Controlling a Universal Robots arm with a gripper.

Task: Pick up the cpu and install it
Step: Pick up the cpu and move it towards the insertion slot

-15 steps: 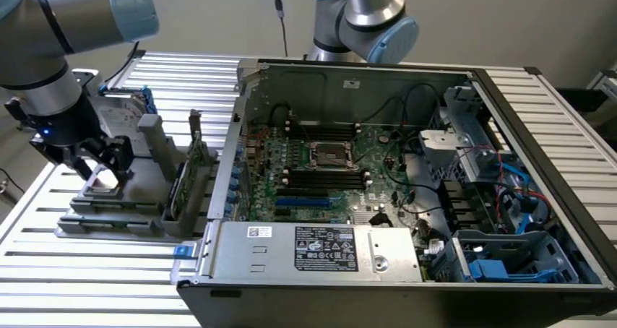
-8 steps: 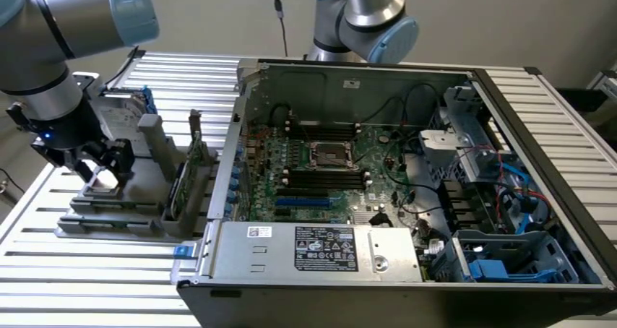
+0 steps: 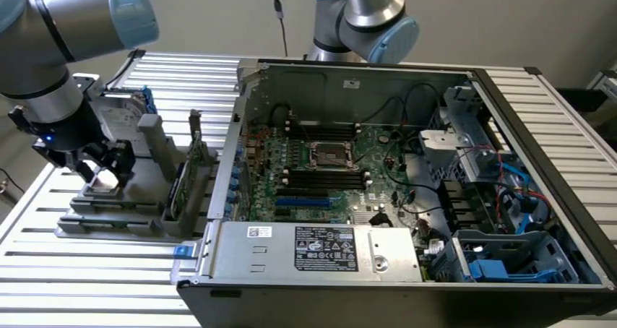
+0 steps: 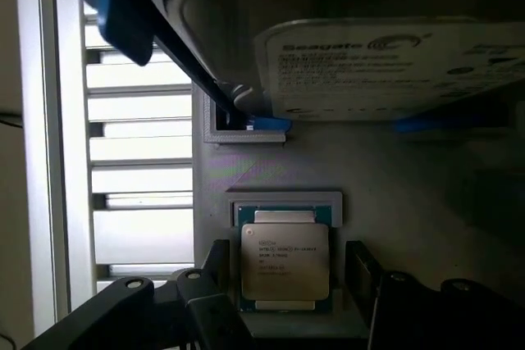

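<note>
I will grab the cpu's exposed side edges next. The holder's raised rim goes around the cpu's end near the hard drive.
The cpu [image 4: 285, 261] is a small square chip with a silver-grey printed top, lying flat in a recess of the grey holder [image 4: 246, 170]. In the exterior view it shows as a bright patch [image 3: 104, 178] under my gripper [image 3: 101, 170] on the exterior view's left. My gripper [image 4: 287, 280] is open and lowered around the chip. Its dark fingers [image 4: 215, 280] stand one on each side, with small gaps to the chip's edges. The open computer case [image 3: 540, 126] holds the motherboard, with the metal-framed cpu socket [image 3: 333, 154] at its middle.
A silver hard drive [image 4: 385, 67] with a blue bracket stands in the holder just beyond the chip. An upright green expansion card sits in the grey holder [image 3: 115, 216] between my gripper and the case wall. Cables and a drive cage [image 3: 482, 198] crowd the case's right part.
</note>
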